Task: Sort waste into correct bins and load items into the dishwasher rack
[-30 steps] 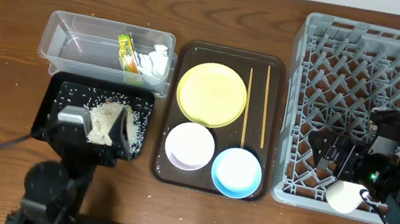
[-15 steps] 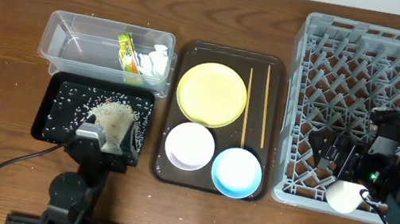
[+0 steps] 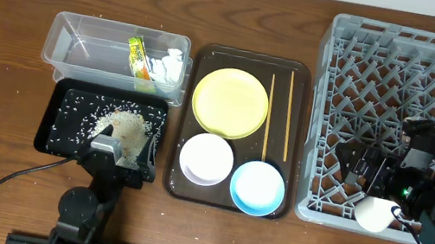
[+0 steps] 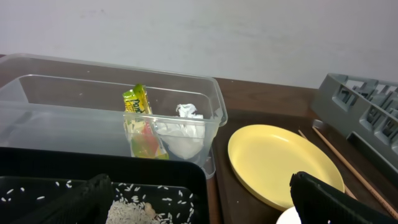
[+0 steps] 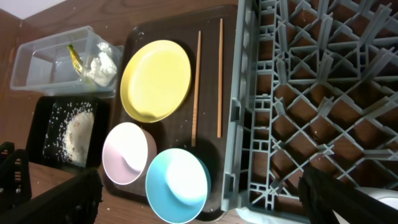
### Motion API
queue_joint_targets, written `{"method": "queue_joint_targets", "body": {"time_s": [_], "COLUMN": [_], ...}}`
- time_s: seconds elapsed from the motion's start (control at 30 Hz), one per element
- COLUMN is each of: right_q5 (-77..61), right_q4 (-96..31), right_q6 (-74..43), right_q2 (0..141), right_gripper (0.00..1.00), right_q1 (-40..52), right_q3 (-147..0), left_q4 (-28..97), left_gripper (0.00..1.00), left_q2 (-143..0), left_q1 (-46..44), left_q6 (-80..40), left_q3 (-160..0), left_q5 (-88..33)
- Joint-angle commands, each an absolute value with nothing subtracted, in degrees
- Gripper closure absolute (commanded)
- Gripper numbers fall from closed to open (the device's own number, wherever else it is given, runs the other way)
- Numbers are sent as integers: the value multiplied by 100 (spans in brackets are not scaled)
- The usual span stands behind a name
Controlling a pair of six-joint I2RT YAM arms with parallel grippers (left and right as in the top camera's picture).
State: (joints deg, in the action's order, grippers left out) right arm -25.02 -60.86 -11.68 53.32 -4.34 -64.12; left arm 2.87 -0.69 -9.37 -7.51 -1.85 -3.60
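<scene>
My right gripper should next grab the blue bowl point(image 3: 258, 187) by its rim facing the grey rack. The bowl's body then stays free to load tilted.
The clear tub point(image 3: 88, 53) holds the green-and-orange wrapper point(image 3: 136, 55) and white tissue point(image 3: 171, 64); both also show in the left wrist view, wrapper point(image 4: 138, 104) and tissue point(image 4: 185, 113). The black tray point(image 3: 60, 123) holds a rice pile point(image 3: 127, 128). My left gripper point(image 3: 117, 161) is open and empty over the tray's front right edge, and shows in the left wrist view point(image 4: 205, 208). The yellow plate point(image 3: 231, 102), white bowl point(image 3: 205, 159), blue bowl point(image 3: 258, 187) and two chopsticks point(image 3: 269, 117) lie on the brown tray point(image 3: 182, 182). My right gripper point(image 3: 369, 174) is open and empty over the grey rack point(image 3: 417, 75).
A white round object point(image 3: 373, 215) sits at the rack's front edge under my right arm. Loose rice grains lie scattered in the black tray around the pile. In the right wrist view the blue bowl point(image 5: 177, 186) lies below my open fingers.
My left gripper has drawn back toward the table's front edge and slightly right, uncovering the rice pile in the black tray. The right arm has not moved.
</scene>
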Motion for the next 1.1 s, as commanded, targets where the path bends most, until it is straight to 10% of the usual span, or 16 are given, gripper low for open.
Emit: {"method": "queue_joint_targets", "body": {"time_s": [0.0,0.4,0.47,0.87,1.07], "right_q5": [-2504,-2801,-3391,-1092,-408], "right_q4": [-6095,-5647,-5596,-5826,-5642], "right_q6": [-1175,-1474,-1374,-1153,-799], "right_q2": [5352,5354,5378,6849,8062], "right_gripper": [1,1,16,16,24], "right_q1": [-523,-521,-416,3424,3671], "right_q3": [-6438,-6438,-6438,-6104,-6104], "left_q4": [357,357,357,357,357], "left_gripper": [6,6,6,6,6], "left_q2": [-27,-27,-27,-27,-27], "left_q1": [-902,-902,-902,-902,-902], "left_q6": [-757,-757,-757,-757,-757], "left_q3": [-25,-25,-25,-25,-25], "left_q5": [-449,-449,-449,-449,-449]}}
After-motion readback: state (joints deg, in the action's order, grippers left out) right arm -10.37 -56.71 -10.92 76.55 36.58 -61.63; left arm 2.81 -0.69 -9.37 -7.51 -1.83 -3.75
